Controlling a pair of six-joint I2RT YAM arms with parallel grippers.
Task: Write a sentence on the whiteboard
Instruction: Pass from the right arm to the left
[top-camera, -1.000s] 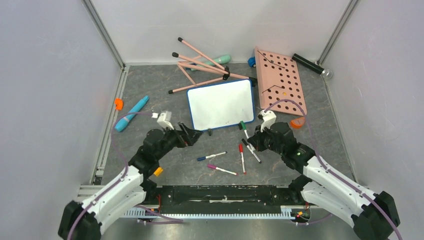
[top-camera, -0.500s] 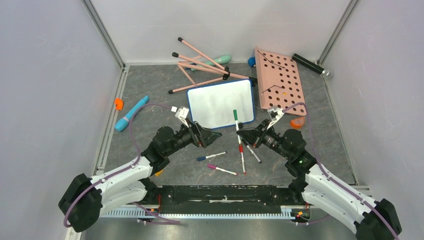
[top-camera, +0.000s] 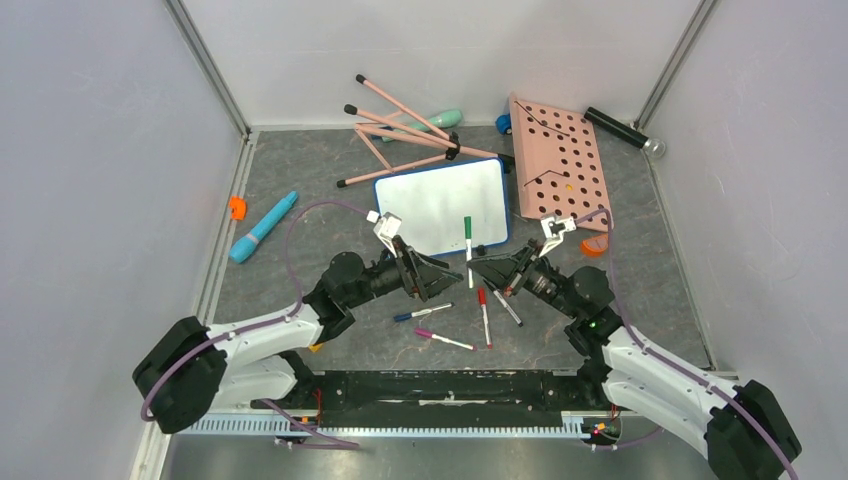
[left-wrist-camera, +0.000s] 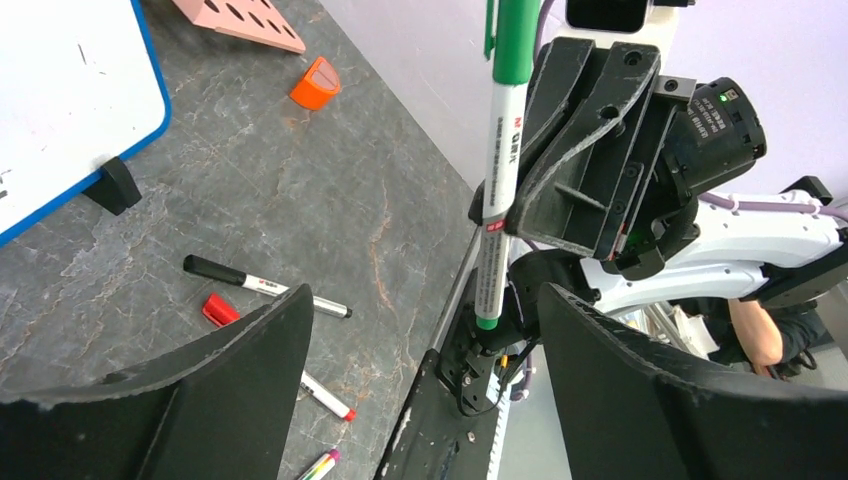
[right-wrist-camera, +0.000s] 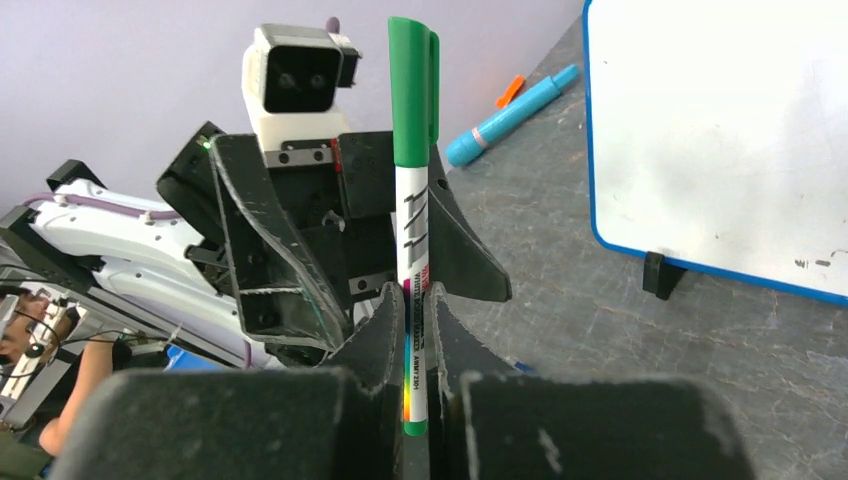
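Observation:
My left gripper reaches the marker and grabs its green cap (top-camera: 467, 228) (left-wrist-camera: 516, 38) next, leaving the marker's white body free for my right gripper to uncap and write.
The whiteboard (top-camera: 440, 205), blue-framed on small black feet, lies mid-table. No sentence shows on it, only a few faint specks near its lower edge. My right gripper (top-camera: 478, 266) is shut on a capped green marker (top-camera: 467, 238) and holds it upright, cap end up, just in front of the board. In the right wrist view the marker (right-wrist-camera: 412, 200) rises out of my pinched right gripper (right-wrist-camera: 415, 320). My left gripper (top-camera: 448, 274) faces it, open. In the left wrist view the marker (left-wrist-camera: 505, 150) stands beyond my empty left gripper (left-wrist-camera: 425, 390).
Loose markers (top-camera: 424, 312) (top-camera: 484, 315), one of them red, lie below the grippers. A pink holed board (top-camera: 560, 160) sits right of the whiteboard, pink tripod legs (top-camera: 400, 135) behind it. At the left lies a blue pen (top-camera: 262, 227), at the right an orange cap (top-camera: 596, 245).
My right gripper has raised the green marker off the table and turned it upright. My left arm has swung right toward it, and its jaws have narrowed a little.

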